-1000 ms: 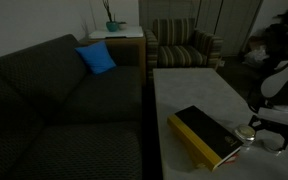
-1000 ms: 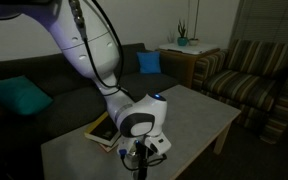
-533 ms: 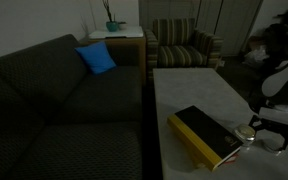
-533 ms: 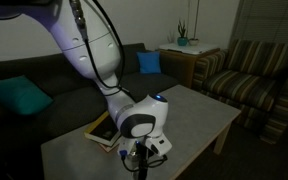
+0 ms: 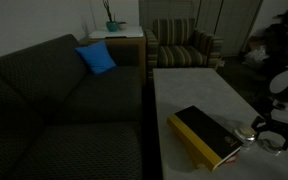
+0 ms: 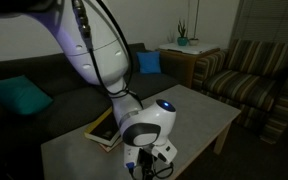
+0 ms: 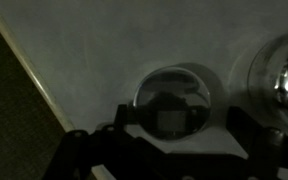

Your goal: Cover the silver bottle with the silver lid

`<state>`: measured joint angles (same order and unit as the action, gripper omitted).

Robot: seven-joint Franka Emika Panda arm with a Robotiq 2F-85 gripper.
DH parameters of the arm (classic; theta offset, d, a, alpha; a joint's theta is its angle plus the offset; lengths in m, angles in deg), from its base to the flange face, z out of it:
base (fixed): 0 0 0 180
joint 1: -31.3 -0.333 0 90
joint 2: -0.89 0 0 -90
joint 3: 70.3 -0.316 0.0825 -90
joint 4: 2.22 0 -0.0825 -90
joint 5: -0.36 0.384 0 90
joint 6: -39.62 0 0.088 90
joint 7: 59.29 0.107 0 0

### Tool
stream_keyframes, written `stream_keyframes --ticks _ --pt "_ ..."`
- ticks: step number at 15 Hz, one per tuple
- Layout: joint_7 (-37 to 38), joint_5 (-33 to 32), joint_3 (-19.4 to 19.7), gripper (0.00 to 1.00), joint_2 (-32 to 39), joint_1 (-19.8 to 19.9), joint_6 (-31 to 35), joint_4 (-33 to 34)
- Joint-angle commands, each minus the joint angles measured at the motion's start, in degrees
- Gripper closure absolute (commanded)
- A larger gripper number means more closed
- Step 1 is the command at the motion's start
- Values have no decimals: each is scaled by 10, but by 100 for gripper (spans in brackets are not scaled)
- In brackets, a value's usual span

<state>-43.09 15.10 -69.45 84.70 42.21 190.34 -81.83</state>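
My gripper should next grab the silver lid (image 7: pixel 174 98) by opposite sides of its rim, keeping it flat and its bottom free, to cover the bottle.
In the wrist view the silver lid (image 7: pixel 174 98), a flat shiny disc, lies on the pale table. My gripper (image 7: pixel 179 128) hangs just above it, open, with one dark finger on each side of the lid. The silver bottle (image 7: pixel 280 68) shows as a shiny round shape at the right edge, apart from the lid. In an exterior view a small silver glint (image 5: pixel 246 133) sits beside the book; I cannot tell whether it is the bottle or the lid. My gripper (image 5: pixel 270 141) is low over the table next to it, and it also shows low in an exterior view (image 6: pixel 145 166).
A yellow-and-black book (image 5: pixel 205 135) lies on the white table (image 5: pixel 189 88), close to the gripper; it also shows in an exterior view (image 6: pixel 103 130). The table edge (image 7: pixel 29 70) runs diagonally at the left of the wrist view. A dark sofa (image 5: pixel 64 110) stands beside the table.
The arm has moved slightly to the right, keeping the gripper low over the lid. The book and the silver things have not moved.
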Motion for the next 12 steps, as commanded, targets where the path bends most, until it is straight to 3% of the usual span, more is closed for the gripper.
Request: stream_keyframes --ticks 1,6,8,10,12 --pt "-47 3 -14 0 0 22 11 -21" --pt "-46 -2 -6 1 3 7 4 -22" --pt "-47 -3 -7 25 5 7 2 -20" --pt "-44 -6 -6 34 47 5 -16 41" --pt "-47 -7 -8 46 50 4 -28 51"
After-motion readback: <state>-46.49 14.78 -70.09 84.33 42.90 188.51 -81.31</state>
